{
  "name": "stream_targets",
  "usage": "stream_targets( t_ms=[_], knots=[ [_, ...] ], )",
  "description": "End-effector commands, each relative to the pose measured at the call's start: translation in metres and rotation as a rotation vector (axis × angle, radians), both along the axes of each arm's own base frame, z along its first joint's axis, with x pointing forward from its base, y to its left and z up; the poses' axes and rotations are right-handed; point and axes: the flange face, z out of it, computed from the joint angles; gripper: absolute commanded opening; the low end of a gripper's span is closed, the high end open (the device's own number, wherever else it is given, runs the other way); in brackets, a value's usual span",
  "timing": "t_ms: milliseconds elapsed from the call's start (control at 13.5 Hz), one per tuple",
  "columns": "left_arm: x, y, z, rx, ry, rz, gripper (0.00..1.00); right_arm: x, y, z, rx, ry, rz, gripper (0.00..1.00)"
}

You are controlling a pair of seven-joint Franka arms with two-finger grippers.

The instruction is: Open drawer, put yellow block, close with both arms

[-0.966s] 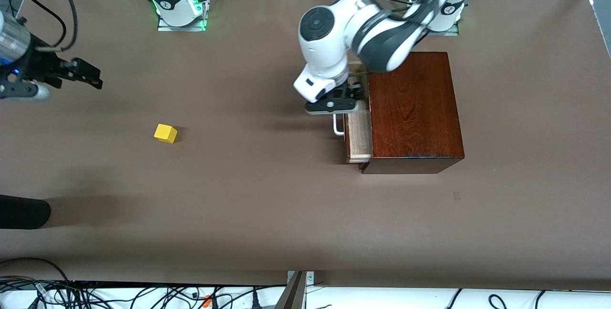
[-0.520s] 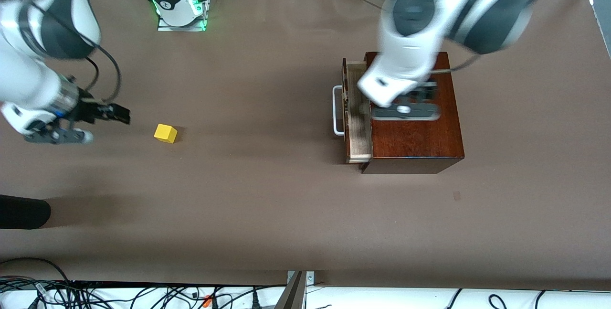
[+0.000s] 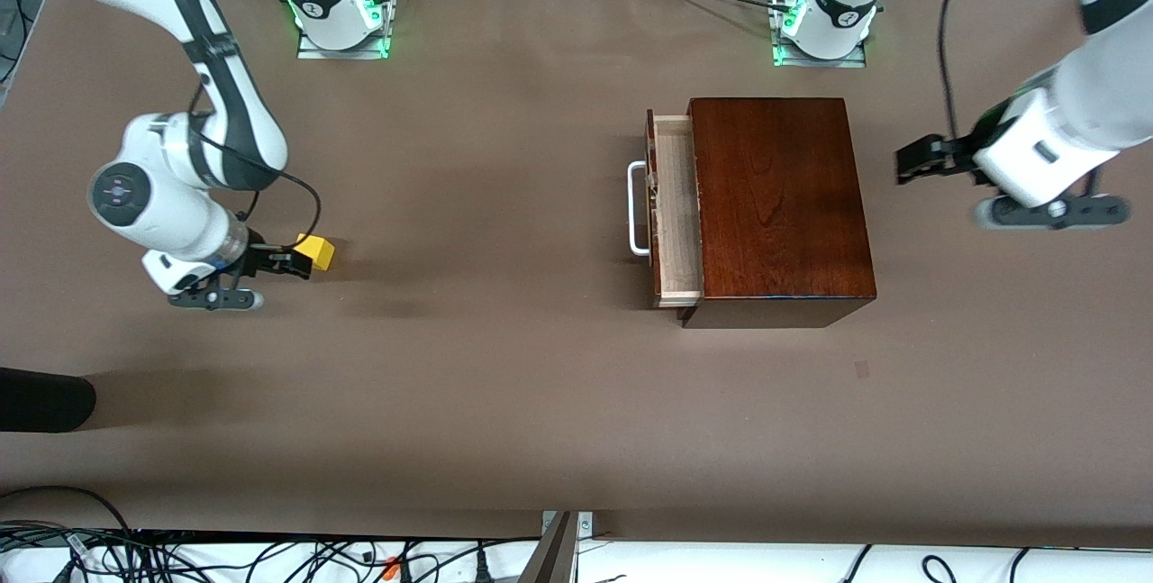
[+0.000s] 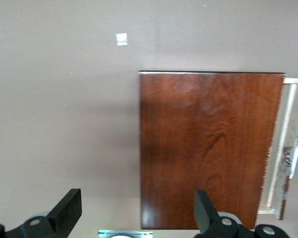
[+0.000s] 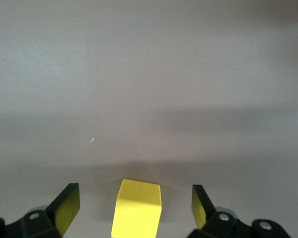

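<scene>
The right gripper grips the block's flat opposite sides next, to put the yellow block (image 3: 316, 250) into the open drawer (image 3: 676, 209).
The yellow block (image 3: 316, 250) lies on the table toward the right arm's end. My right gripper (image 3: 290, 262) is low at the block and open. In the right wrist view the block (image 5: 137, 210) sits between the two fingers, untouched by either. The drawer (image 3: 676, 209) with its white handle (image 3: 637, 209) stands partly pulled out of the mahogany box (image 3: 779, 204), its pale tray showing. My left gripper (image 3: 917, 159) hangs open and empty over the table beside the box, toward the left arm's end. From the left wrist the box (image 4: 208, 148) and the drawer (image 4: 288, 148) are in view.
A black object (image 3: 43, 398) lies at the table's edge nearer the front camera, toward the right arm's end. Cables run below the table's front edge. A small mark (image 3: 862, 369) sits on the table nearer the camera than the box.
My left arm let go of the handle, swung over the box and out toward its own end of the table. My right gripper came down to the yellow block. The drawer stays partly open.
</scene>
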Motion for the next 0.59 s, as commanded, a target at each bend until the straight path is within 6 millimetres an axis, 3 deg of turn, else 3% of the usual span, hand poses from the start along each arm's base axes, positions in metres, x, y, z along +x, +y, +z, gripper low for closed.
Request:
stream_targets(
  t_ms=[0, 149, 520],
  knots=[
    [-0.035, 0.026, 0.002, -0.008, -0.084, -0.088, 1.0, -0.016, 0.004, -0.01, 0.007, -0.024, -0.044, 1.0],
    [-0.035, 0.032, -0.003, -0.009, -0.158, -0.085, 1.0, -0.019, 0.011, -0.019, 0.011, -0.008, -0.066, 1.0],
    [-0.032, 0.04, -0.005, 0.013, -0.134, -0.015, 1.0, -0.045, 0.01, -0.051, 0.01, 0.001, -0.065, 1.0]
  ],
)
